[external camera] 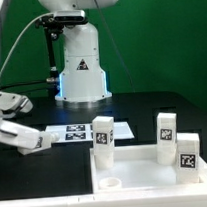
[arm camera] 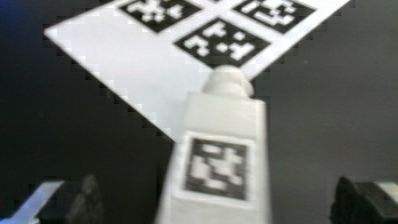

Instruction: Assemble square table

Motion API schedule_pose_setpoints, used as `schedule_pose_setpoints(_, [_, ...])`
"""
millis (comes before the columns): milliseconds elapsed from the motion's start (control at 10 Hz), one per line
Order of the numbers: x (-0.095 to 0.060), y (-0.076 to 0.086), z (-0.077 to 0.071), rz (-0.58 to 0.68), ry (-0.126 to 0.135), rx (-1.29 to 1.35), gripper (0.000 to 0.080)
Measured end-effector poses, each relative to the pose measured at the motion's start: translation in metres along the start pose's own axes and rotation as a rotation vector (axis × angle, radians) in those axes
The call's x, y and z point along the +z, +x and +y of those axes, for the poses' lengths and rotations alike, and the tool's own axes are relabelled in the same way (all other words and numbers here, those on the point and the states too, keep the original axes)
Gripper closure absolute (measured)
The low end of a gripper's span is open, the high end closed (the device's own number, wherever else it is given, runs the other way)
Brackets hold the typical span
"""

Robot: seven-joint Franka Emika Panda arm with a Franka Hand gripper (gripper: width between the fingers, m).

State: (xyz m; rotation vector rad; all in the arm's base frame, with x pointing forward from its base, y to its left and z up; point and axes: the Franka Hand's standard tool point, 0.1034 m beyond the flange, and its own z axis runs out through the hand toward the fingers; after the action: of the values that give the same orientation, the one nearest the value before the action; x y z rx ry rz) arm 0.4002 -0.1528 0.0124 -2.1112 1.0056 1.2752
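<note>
My gripper closes on the leg next, since the tagged leg (external camera: 36, 143) (arm camera: 219, 160) lies midway between my low fingers.
The square table's white slab (external camera: 141, 169) lies at the front of the exterior view. Three white tagged legs stand upright at its corners (external camera: 102, 135), (external camera: 167, 127), (external camera: 188, 151). One round corner socket (external camera: 109, 180) shows open. A fourth leg (external camera: 28, 138) lies on the dark table at the exterior view's left. In the wrist view this leg (arm camera: 217, 150) runs between my fingers (arm camera: 71, 200), which stand wide apart and clear of its sides. My gripper (arm camera: 217, 205) is open, low over the lying leg (external camera: 15, 126).
The marker board (external camera: 71, 132) lies flat just past the lying leg's end and shows in the wrist view (arm camera: 187, 40). The robot's white base (external camera: 81, 68) stands at the back centre. A green wall closes the back.
</note>
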Motion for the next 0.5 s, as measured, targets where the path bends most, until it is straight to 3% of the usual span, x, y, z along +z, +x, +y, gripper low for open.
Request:
schedule_pose_setpoints(100, [0.0008, 0.006, 0.0028, -0.012, 0.008, 0.015, 0.0151])
schedule_pose_setpoints(200, [0.0005, 0.0054, 0.001, -0.01, 0.005, 0.011, 0.028])
schedule_pose_setpoints(300, [0.0008, 0.0055, 0.0011, -0.01, 0.005, 0.011, 0.028])
schedule_pose_setpoints(400, [0.0011, 0.0057, 0.0014, -0.011, 0.005, 0.012, 0.0431])
schedule_pose_setpoints(500, [0.0012, 0.0058, 0.0014, -0.011, 0.005, 0.012, 0.0513])
